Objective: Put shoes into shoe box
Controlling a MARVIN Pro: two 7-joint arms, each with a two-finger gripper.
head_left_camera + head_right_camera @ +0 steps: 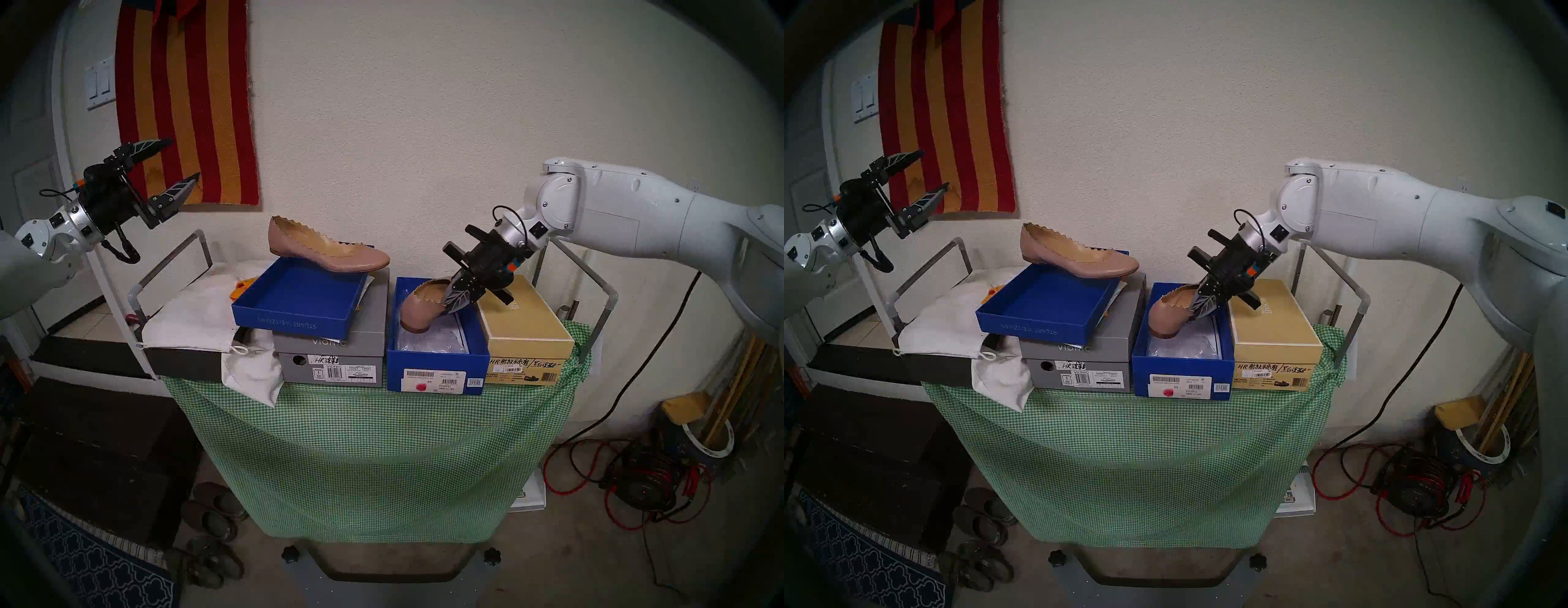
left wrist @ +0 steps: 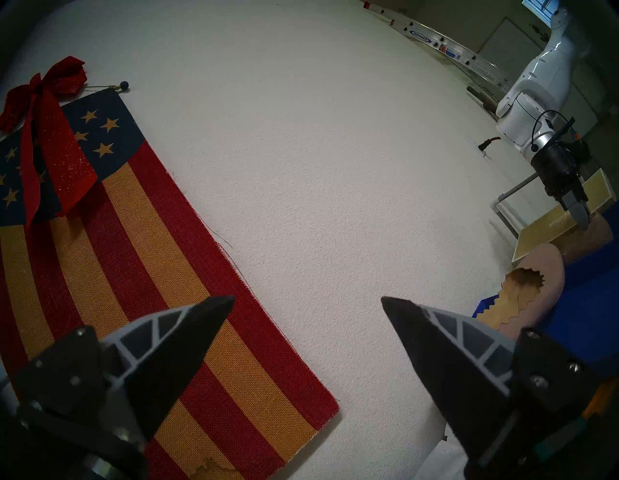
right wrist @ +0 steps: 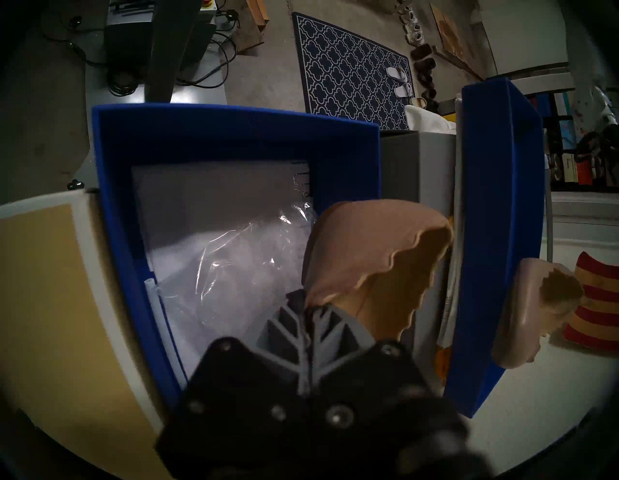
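Observation:
I should keep holding the flat with my right gripper and lower it about 5 cm first, until its sole meets the plastic wrap [image 1: 437, 340], and only then let go. The flat's tilted heel is still above, overlapping the side of the box.
My right gripper [image 1: 453, 306] is shut on the side rim of one dusty-pink ballet flat [image 1: 420, 308] and holds it tilted, heel down, inside the deep royal-blue shoe box [image 1: 437, 373]. The heel hangs over clear plastic wrap in the box. The held flat [image 3: 375, 254] and the box wall [image 3: 234, 130] show in the right wrist view. The other flat [image 1: 326, 250] rests on the far rim of the shallow blue STUART WEITZMAN tray [image 1: 297, 316]. My left gripper [image 1: 180, 159] is open and empty, raised far left by the wall flag, also in its wrist view [image 2: 308, 305].
The tray sits on a grey VIONIC box [image 1: 335, 361]. A tan box [image 1: 526, 331] with handwritten characters stands right of the shoe box. White cloth bags [image 1: 199, 314] lie at the left. A green checked cloth [image 1: 365, 458] covers the cart. Worn clogs [image 1: 212, 518] lie on the floor.

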